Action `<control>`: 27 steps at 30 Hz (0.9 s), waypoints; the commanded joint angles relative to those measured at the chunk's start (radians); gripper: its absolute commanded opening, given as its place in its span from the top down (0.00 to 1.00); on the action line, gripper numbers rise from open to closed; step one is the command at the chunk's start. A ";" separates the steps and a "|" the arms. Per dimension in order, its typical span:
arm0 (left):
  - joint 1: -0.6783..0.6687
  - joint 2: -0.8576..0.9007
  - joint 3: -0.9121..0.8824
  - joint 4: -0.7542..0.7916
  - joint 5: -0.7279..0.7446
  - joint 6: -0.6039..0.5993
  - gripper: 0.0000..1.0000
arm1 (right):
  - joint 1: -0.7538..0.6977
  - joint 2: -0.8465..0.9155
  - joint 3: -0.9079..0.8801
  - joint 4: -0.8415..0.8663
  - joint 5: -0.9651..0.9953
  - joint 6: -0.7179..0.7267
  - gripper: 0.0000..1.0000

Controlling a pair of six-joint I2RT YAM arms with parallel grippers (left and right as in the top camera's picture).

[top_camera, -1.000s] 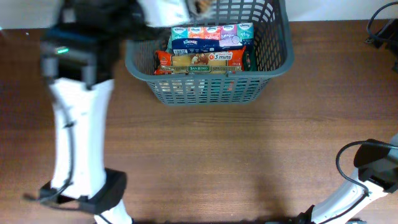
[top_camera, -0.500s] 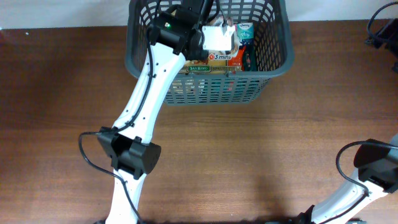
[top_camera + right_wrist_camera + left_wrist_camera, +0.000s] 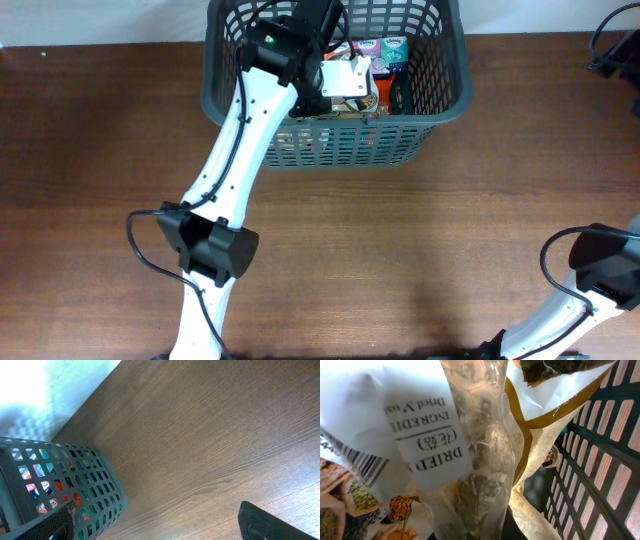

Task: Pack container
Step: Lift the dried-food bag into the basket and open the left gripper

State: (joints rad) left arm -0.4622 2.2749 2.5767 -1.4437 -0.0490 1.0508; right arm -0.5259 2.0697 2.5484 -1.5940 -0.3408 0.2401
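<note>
The dried food packet (image 3: 362,103) is inside the basket's rim and lies across the red-orange packet (image 3: 385,91), so my left gripper needs to let go of it now.
The container (image 3: 445,105), a dark grey lattice basket, stands at the table's far edge. My left arm reaches down into it, and my left gripper (image 3: 326,76) is shut on a clear and white packet of dried food (image 3: 347,78) just above the goods inside. That packet (image 3: 465,450) fills the left wrist view and hides the fingers; the basket's slotted wall (image 3: 607,460) runs along the right. My right gripper (image 3: 152,519) hangs open over bare wood, to the right of the container (image 3: 55,477), holding nothing.
Inside the basket lie a pack of tissues (image 3: 386,50) and a red and orange packet (image 3: 381,96). The right arm's base and cable (image 3: 598,270) sit at the table's near right corner. The left arm's base (image 3: 205,250) stands at the near left.
The left arm has swung from the upper left into the basket, carrying the packet. In the last half second the packet sank a little and tilted. The right arm stayed put.
</note>
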 commanded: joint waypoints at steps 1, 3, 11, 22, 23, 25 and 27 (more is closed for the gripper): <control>-0.006 0.004 0.008 -0.024 0.061 -0.026 0.98 | 0.002 -0.002 -0.002 0.000 -0.005 0.008 0.01; -0.006 0.004 0.008 -0.024 0.063 -0.026 0.98 | 0.002 -0.002 -0.002 0.000 -0.005 0.008 0.01; -0.006 0.013 0.008 0.011 0.079 -0.026 0.01 | 0.002 -0.002 -0.002 0.000 -0.006 0.008 0.01; 0.008 -0.061 0.114 0.128 -0.193 -0.191 0.01 | 0.002 -0.002 -0.002 0.000 -0.005 0.008 0.01; 0.015 -0.079 0.136 0.129 -0.193 -0.208 0.01 | 0.002 -0.002 -0.002 0.000 -0.005 0.008 0.01; 0.035 -0.122 0.181 0.128 -0.216 -0.250 0.01 | 0.002 -0.002 -0.002 0.000 -0.005 0.008 0.01; 0.066 -0.179 0.206 0.130 -0.229 -0.310 0.01 | 0.002 -0.002 -0.002 0.000 -0.005 0.008 0.01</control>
State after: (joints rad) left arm -0.4416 2.2326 2.7167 -1.3197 -0.2222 0.8642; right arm -0.5259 2.0697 2.5484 -1.5940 -0.3408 0.2405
